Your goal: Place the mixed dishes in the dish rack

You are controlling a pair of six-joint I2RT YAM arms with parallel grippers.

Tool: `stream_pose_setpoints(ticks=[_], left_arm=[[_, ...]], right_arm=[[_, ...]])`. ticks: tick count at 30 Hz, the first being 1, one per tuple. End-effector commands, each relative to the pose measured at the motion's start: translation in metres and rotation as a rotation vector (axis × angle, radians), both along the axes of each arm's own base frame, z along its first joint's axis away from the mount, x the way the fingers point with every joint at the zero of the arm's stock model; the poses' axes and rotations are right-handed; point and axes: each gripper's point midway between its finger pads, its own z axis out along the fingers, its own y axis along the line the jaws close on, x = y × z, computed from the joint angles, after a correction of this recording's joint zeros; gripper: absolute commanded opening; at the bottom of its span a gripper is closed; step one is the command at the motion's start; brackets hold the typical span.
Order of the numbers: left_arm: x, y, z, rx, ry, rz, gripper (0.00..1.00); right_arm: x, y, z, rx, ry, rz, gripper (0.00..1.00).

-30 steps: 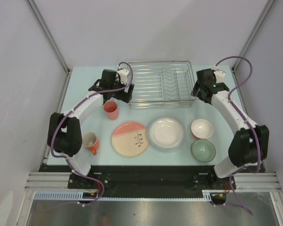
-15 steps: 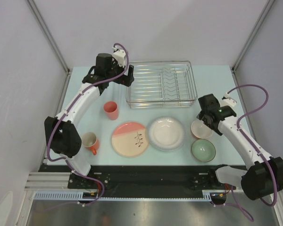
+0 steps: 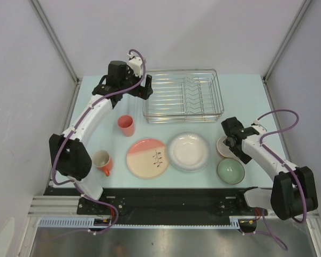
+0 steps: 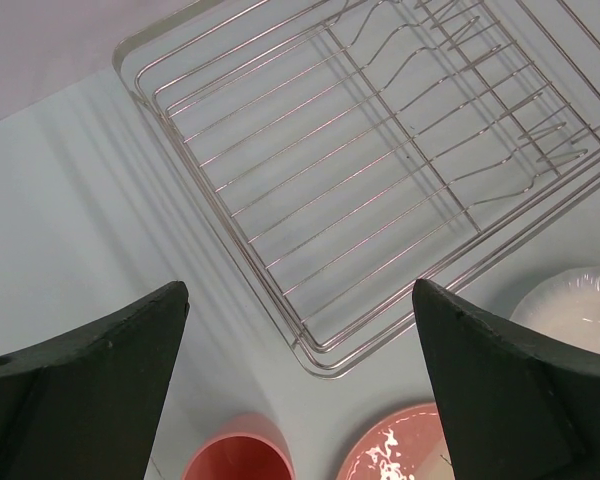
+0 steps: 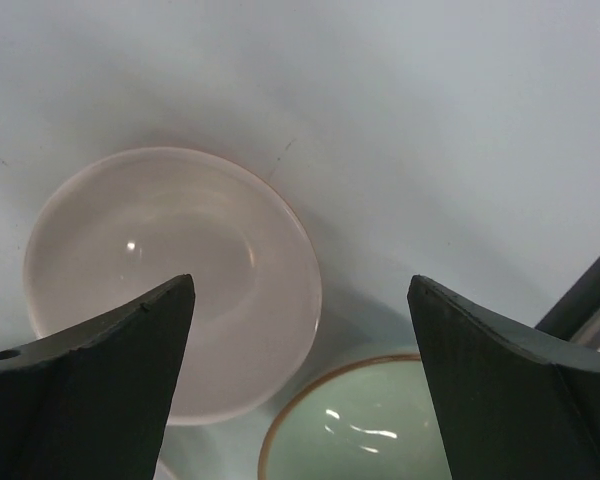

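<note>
I should next grab the small cream bowl with my right gripper by its rim away from the white plate. The bowl's opposite rim then stays free to go into the rack.
The dish rack stands at the back of the table with nothing in it. In front lie the salmon tumbler, orange mug, pink-and-cream plate, white plate, cream bowl and green bowl. My left gripper hangs open above the rack's near-left corner. Low over the cream bowl's right rim, my right gripper is open and holds nothing.
Metal frame posts and grey walls close in the table on three sides. The right arm's purple cable loops out toward the right wall. The tumbler stands just in front of the rack's left end.
My right arm swung from the rack's right end forward and down over the cream bowl. My left arm lifted back along the rack's left end, then held still.
</note>
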Motion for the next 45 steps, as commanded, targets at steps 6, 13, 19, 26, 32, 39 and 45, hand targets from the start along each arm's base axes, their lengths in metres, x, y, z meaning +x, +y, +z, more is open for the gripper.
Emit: stream_pose_setpoints(ticks=[6, 13, 19, 26, 32, 39, 45], left_arm=[[-0.019, -0.003, 0.037, -0.066, -0.066, -0.025, 1.00], [-0.023, 0.000, 0.035, -0.059, -0.062, -0.018, 1.00], [-0.026, 0.001, 0.037, -0.060, -0.070, -0.016, 1.00], [-0.026, 0.002, 0.042, -0.060, -0.082, -0.017, 0.99], [-0.025, 0.003, 0.039, -0.053, -0.081, -0.012, 1.00], [-0.021, 0.005, 0.029, -0.031, -0.070, -0.007, 1.00], [-0.018, 0.004, 0.027, -0.049, -0.056, -0.010, 1.00]], right_arm=[[0.020, -0.020, -0.035, 0.019, -0.035, -0.083, 0.92], [0.032, -0.018, -0.049, 0.068, -0.057, -0.057, 0.78], [0.046, -0.010, -0.043, 0.109, -0.106, -0.013, 0.62], [0.045, -0.012, -0.045, 0.136, -0.092, -0.003, 0.18], [0.045, -0.019, -0.015, 0.072, -0.148, 0.017, 0.00], [0.041, -0.022, 0.062, -0.154, -0.247, 0.050, 0.00], [0.048, -0.036, 0.136, -0.318, -0.361, 0.019, 0.00]])
